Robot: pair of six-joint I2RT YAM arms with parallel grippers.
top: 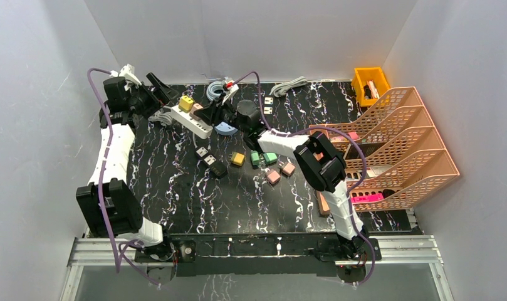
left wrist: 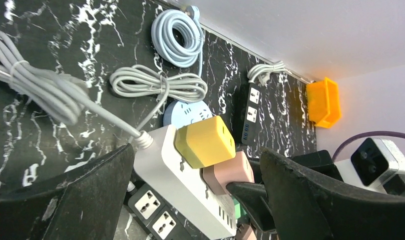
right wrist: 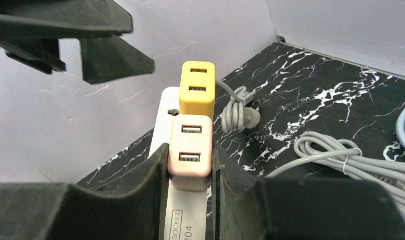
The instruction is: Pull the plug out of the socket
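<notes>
The white power strip should be grabbed next by its body near the strip's cable end (top: 177,113) (left wrist: 158,150) with my left gripper. The plugs then stay free for my right gripper to pull off.
A white power strip (top: 191,120) is held up over the back left of the table, with a yellow plug (top: 187,103) and a pink plug (right wrist: 190,135) seated in it side by side. My right gripper (right wrist: 189,155) is shut on the pink plug, one finger on each side; in the top view that plug shows at the right gripper's tips. My left gripper (left wrist: 195,152) is wide open above the strip's (left wrist: 190,190) cable end, its fingers (left wrist: 80,200) spread either side without touching. The yellow plug (left wrist: 205,141) is seated in the strip.
A black power strip (left wrist: 150,212) lies below the white one. Coiled grey cables (left wrist: 155,85), a pale blue round socket (left wrist: 187,111) and another black strip (left wrist: 250,112) lie behind. Loose plugs (top: 238,158) sit mid-table. Orange file trays (top: 395,144) and an orange bin (top: 370,84) stand at the right.
</notes>
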